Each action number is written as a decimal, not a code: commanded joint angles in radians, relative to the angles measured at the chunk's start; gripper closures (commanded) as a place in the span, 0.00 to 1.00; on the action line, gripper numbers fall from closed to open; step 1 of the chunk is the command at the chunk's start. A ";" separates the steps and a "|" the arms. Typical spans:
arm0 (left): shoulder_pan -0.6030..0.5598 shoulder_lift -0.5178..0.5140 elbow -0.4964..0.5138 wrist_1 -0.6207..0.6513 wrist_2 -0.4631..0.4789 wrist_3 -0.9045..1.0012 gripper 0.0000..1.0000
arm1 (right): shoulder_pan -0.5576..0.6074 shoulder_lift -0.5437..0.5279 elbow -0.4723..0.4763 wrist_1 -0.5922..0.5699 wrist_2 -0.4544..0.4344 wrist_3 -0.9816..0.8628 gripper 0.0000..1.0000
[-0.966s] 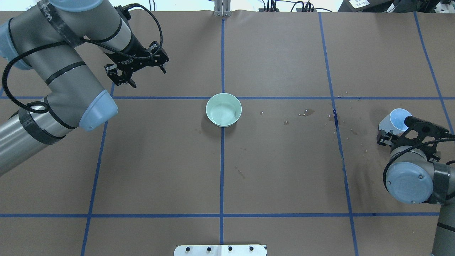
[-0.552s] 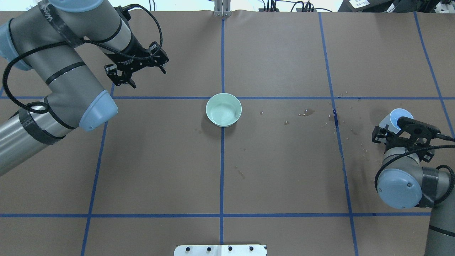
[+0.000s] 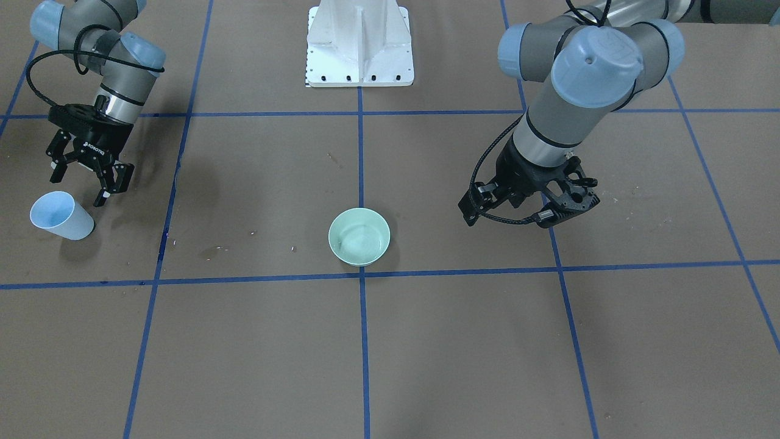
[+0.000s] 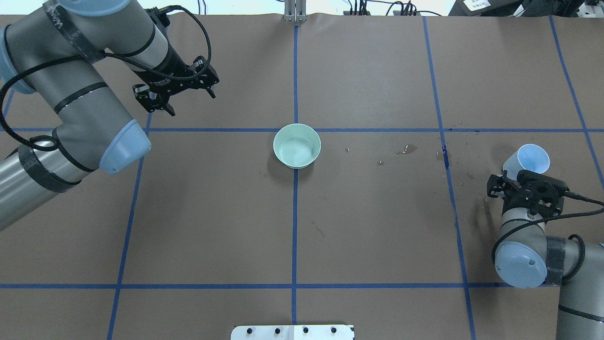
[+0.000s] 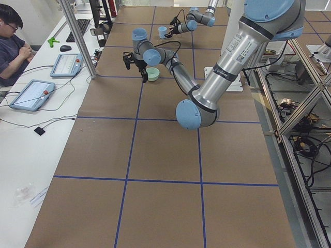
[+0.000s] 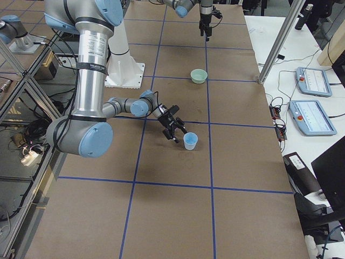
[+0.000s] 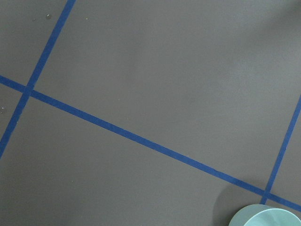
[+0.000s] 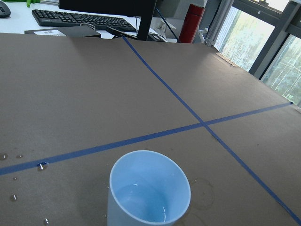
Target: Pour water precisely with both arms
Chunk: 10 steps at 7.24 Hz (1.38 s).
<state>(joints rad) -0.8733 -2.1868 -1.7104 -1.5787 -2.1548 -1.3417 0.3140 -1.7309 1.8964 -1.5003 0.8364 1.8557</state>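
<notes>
The light blue cup needs to pour its water precisely into the bowl (image 3: 359,236), so my right gripper should grab the light blue cup by its body (image 3: 69,223) next.
A light blue cup (image 4: 533,158) stands upright at the table's right side, with a little water (image 8: 141,209) glinting at its bottom. My right gripper (image 4: 527,180) is open and empty just on the near side of it, apart from it; it also shows in the front-facing view (image 3: 78,189), next to the cup (image 3: 61,214). A mint-green bowl (image 4: 297,146) sits at the centre with a faint sheen of water inside. My left gripper (image 4: 192,104) is open and empty, hovering far left of the bowl.
Wet patches and drops (image 4: 408,150) lie on the brown paper between the bowl and the cup. Blue tape lines cross the table. The white pedestal (image 3: 359,46) stands at the robot's side. An operator (image 5: 13,44) sits beside the table's far edge.
My right gripper has drawn back from the cup toward the robot, leaving the cup standing uncovered. My left gripper has barely moved.
</notes>
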 commanded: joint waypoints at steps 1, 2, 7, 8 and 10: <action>-0.016 0.096 -0.066 0.000 0.000 0.090 0.00 | -0.004 -0.002 -0.037 0.018 -0.031 0.000 0.02; -0.045 0.160 -0.108 0.000 -0.002 0.151 0.00 | -0.003 -0.005 -0.048 0.043 -0.036 -0.004 0.02; -0.092 0.271 -0.159 0.002 -0.002 0.253 0.00 | -0.006 0.011 -0.120 0.060 -0.103 -0.001 0.02; -0.092 0.285 -0.169 0.002 0.000 0.253 0.00 | -0.006 0.010 -0.123 0.060 -0.103 -0.001 0.02; -0.092 0.295 -0.176 0.000 -0.002 0.253 0.00 | 0.008 0.011 -0.131 0.061 -0.105 -0.004 0.01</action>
<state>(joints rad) -0.9648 -1.9007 -1.8825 -1.5773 -2.1564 -1.0892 0.3126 -1.7206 1.7695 -1.4394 0.7323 1.8533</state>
